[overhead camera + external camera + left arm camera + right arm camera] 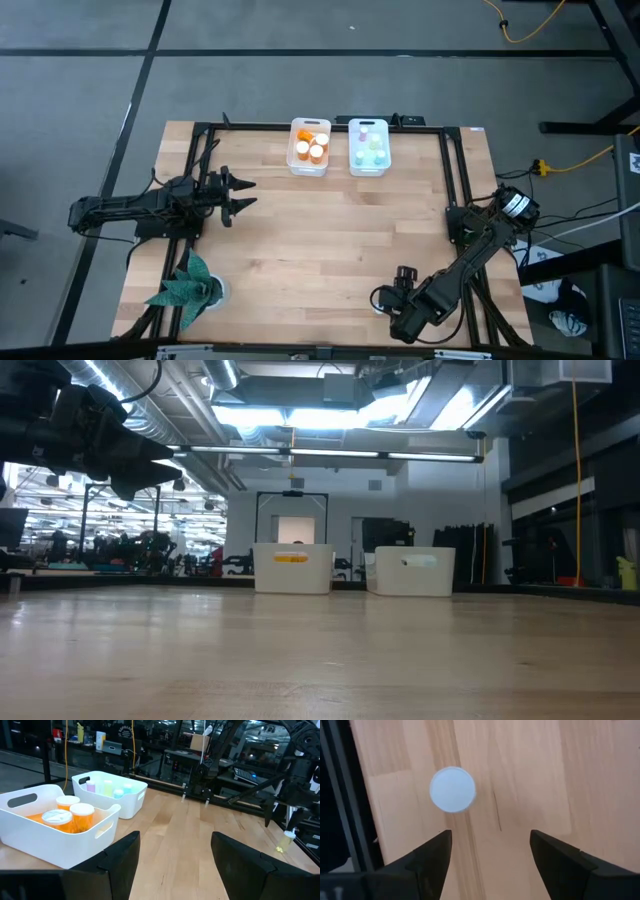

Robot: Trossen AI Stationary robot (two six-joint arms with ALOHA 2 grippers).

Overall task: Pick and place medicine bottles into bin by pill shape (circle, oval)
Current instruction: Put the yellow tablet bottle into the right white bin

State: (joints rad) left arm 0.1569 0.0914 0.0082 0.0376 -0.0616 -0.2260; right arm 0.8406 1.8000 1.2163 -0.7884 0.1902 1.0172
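Note:
I next need to grip the small medicine bottle by its white cap [378, 308] [453, 789] with my right gripper, to sort it into the bin of pale small bottles.
One small medicine bottle [452, 789] stands upright on its base near the table's front right edge, and only its white cap shows from above. My right gripper [492, 855] hovers open above it, pointing steeply down, with the bottle just ahead of the fingertips and to one side. The left wrist view shows the same bottle [286, 841] as pale and clear under the right arm. My left gripper [240, 195] waits open and level at the table's left side. Orange bottles [70, 815] stand in one white bin [310, 147]; pale small bottles [107, 787] stand in the other bin [368, 147].
The two white bins stand side by side at the table's far edge, also seen in the low view as bin [293, 569] and bin [415, 571]. A black frame rail [342, 795] runs close beside the bottle. A green plant [185, 288] sits at the front left corner.

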